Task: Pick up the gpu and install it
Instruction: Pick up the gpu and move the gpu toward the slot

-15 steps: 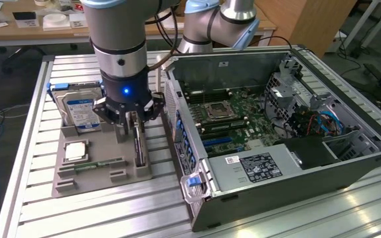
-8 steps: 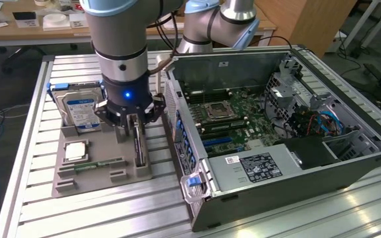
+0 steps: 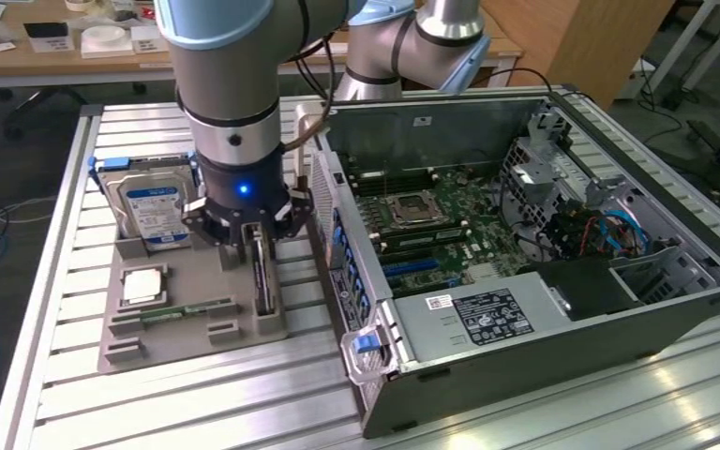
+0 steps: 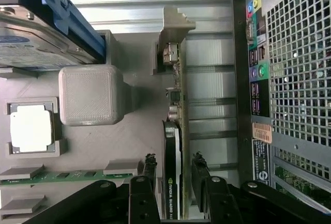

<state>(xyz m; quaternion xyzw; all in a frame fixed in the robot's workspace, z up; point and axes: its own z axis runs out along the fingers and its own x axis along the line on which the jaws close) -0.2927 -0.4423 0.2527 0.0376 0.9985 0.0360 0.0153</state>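
Next, my gripper grabs the GPU by its flat-sided black cover (image 4: pixel 172 182), because parts jut from the board near the bracket (image 4: pixel 174 25).
The gpu (image 3: pixel 262 277) stands on its long edge in a slot of the grey holder tray (image 3: pixel 198 339), on the side nearest the computer case. In the wrist view the gpu (image 4: pixel 173 141) shows a black face, a green board edge and its silver end bracket (image 4: pixel 174 25). My gripper (image 3: pixel 252 246) points straight down over the card. In the wrist view my gripper (image 4: pixel 174 166) is open, with one black finger on each side of the card and a narrow gap at each finger (image 4: pixel 150 164).
The tray also holds a silver hard drive with a blue label (image 3: pixel 154 202), a processor chip (image 3: pixel 143 284) and a memory stick (image 3: pixel 185 311). The open computer case (image 3: pixel 523 234) lies right beside the tray, its motherboard (image 3: pixel 435 216) exposed. Everything rests on a slatted aluminium table (image 3: pixel 185 403).
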